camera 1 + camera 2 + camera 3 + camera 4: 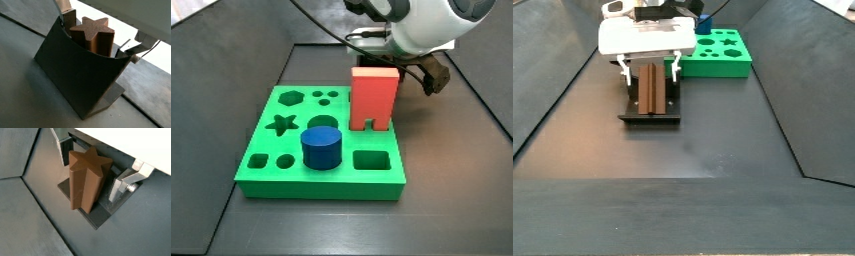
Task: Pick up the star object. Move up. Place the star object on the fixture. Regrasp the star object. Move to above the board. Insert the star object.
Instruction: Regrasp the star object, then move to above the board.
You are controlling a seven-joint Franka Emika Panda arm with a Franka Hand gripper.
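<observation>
Next, my gripper grabs the star object's star-shaped end, to fit it into the board's star hole.
The star object, a dark brown prism with a star-shaped end, rests on the fixture and leans against its upright plate. My gripper straddles it and stands open. One of its fingers is on each side, with a small gap to the wood. In a side view the star object lies sloping on the fixture under the gripper. The green board is beyond it. In a side view the board shows its star hole unfilled.
A red block and a blue cylinder stand in the board. The dark floor is bounded by sloping walls on both sides. The red block hides most of the fixture in that side view.
</observation>
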